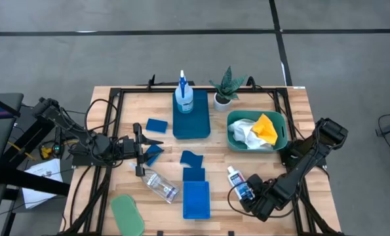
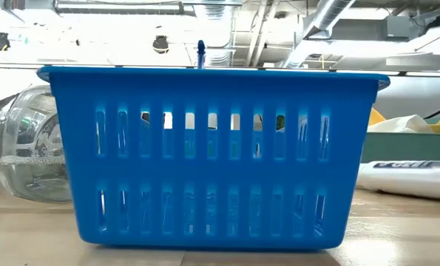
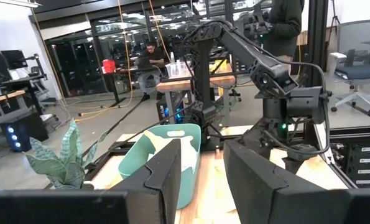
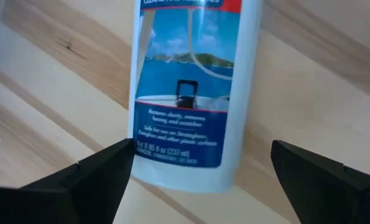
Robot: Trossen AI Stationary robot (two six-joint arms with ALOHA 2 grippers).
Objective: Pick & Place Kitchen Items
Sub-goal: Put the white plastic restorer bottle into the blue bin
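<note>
My right gripper will next grab the white blue-labelled bottle by its bottom end (image 4: 181, 177), which leaves the bottle's cap free for placing.
A white blue-labelled bottle (image 1: 239, 185) lies on its side on the table near the front right. My right gripper (image 4: 202, 152) points down over its bottom end (image 4: 185, 168), open wide, one finger on either side and touching nothing. My left gripper (image 1: 144, 145) hangs level above the table's left half, its fingers (image 3: 166, 177) a little apart with nothing between them. A blue sponge (image 1: 155, 155) shows just beyond its tips. A clear plastic bottle (image 1: 159, 185) lies on its side at the front. A spray bottle (image 1: 183, 95) stands on a blue tray (image 1: 193, 124).
A teal tub (image 1: 281, 134) at the right holds white and yellow cloths (image 1: 259, 130). A potted plant (image 1: 225, 88) stands behind it. A blue slotted basket (image 2: 212, 155) sits at the front middle, two more blue sponges (image 1: 156, 124) (image 1: 191, 158) lie around it, and a green cloth (image 1: 126, 214) lies front left.
</note>
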